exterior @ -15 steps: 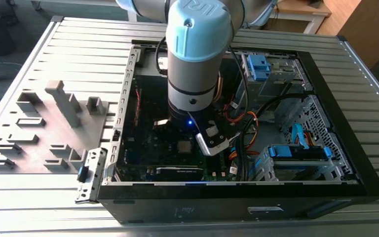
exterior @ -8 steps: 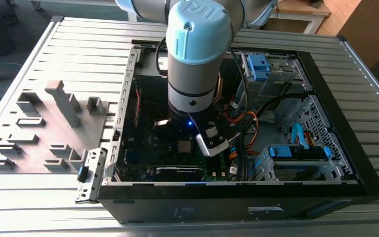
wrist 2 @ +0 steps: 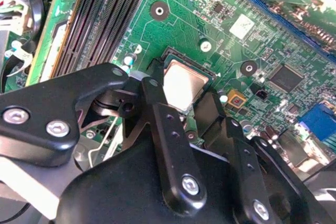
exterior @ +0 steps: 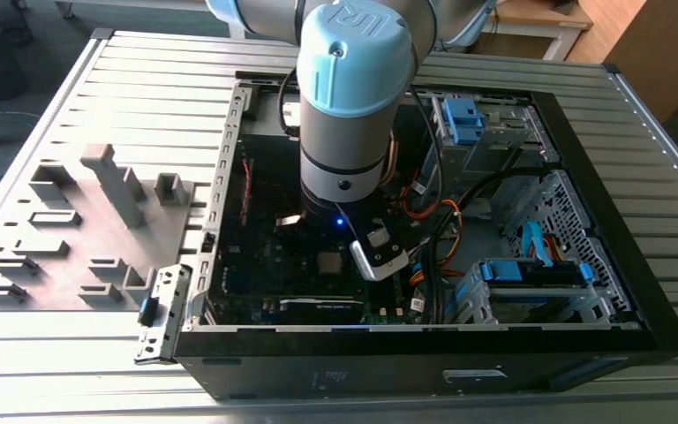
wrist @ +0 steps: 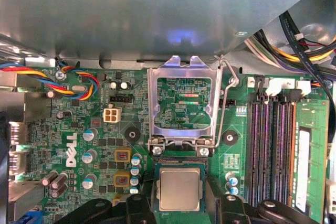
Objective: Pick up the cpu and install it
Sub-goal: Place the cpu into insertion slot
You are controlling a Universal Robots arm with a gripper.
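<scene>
My gripper is holding the cpu by its side edges, because the load plate's hinge crowds the cpu's edge between them.
The cpu, a pale silvery square, lies flat in the motherboard socket, and it shows too in the second wrist view as the cpu. My gripper hangs low over it inside the black computer case. Its black fingers stand on either side of the socket, right against the chip's side edges, so it is holding the cpu. The socket's metal load plate is swung up and back, with its wire lever raised beside it. In the exterior view the arm reaches straight down into the case.
Memory slots run beside the socket. Coloured fan wires and black cables lie near the case wall. Blue drive cages fill the exterior view's right. A grey fixture plate with tall blocks sits outside the case.
</scene>
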